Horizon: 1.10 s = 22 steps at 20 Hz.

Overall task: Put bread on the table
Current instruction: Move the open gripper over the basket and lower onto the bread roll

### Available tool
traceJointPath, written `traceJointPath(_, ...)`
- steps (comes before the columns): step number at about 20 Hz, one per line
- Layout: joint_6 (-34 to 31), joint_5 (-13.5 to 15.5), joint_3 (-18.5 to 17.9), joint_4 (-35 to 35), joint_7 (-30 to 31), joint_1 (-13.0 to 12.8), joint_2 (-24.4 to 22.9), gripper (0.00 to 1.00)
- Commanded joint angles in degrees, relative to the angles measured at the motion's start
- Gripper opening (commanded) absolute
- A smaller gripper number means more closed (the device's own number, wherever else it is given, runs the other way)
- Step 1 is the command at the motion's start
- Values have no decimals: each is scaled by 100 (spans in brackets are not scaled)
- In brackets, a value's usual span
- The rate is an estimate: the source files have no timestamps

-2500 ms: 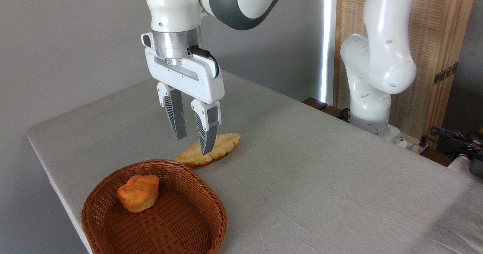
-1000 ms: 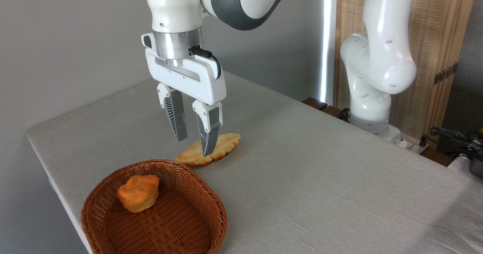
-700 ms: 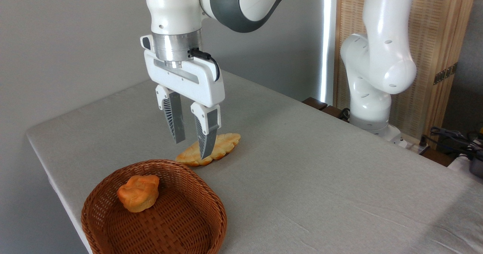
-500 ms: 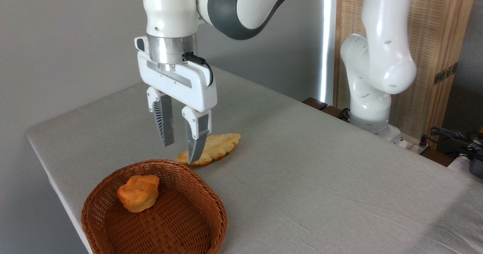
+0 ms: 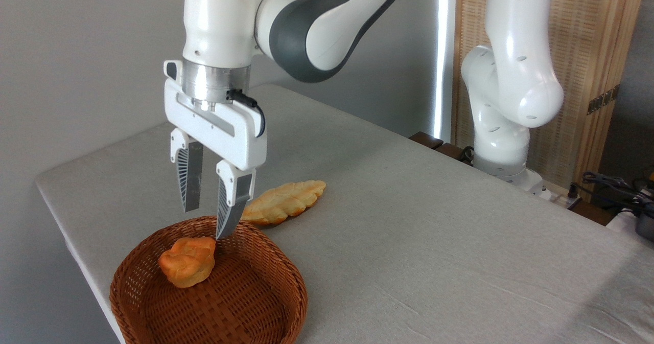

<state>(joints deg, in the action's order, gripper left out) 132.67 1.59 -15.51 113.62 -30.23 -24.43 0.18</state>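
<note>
My gripper should next grip the bread by its orange knotted top (image 5: 189, 252), to move the bread from the wicker basket (image 5: 265, 303) to the table.
The bread (image 5: 187, 261), a small orange-golden knotted bun, lies inside the round brown wicker basket (image 5: 265, 303) at the front left of the grey table (image 5: 434, 231). My gripper (image 5: 204, 224) hangs open just above the bun and slightly behind it, over the basket's back rim. Nothing is between its ribbed fingers (image 5: 227, 208). The right fingertip is close to the bun's top right edge but apart from it.
A long pale-golden braided loaf (image 5: 286, 208) lies on the table just behind the basket, to the right of my gripper. The arm's white base (image 5: 503, 144) stands at the table's far right edge. The table's left edge runs near the basket.
My open gripper has moved left and toward the front, from above the braided loaf to above the basket's back rim near the bun. Both breads have stayed put.
</note>
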Motion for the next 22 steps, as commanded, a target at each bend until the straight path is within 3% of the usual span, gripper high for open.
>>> traceJointPath(1,461,113,-22,11,-150,-44,201,100)
traceJointPath(10,1032,78,188,11,-150,-53,684,100)
traceJointPath(22,1059,25,198,11,-343,-26,772,100)
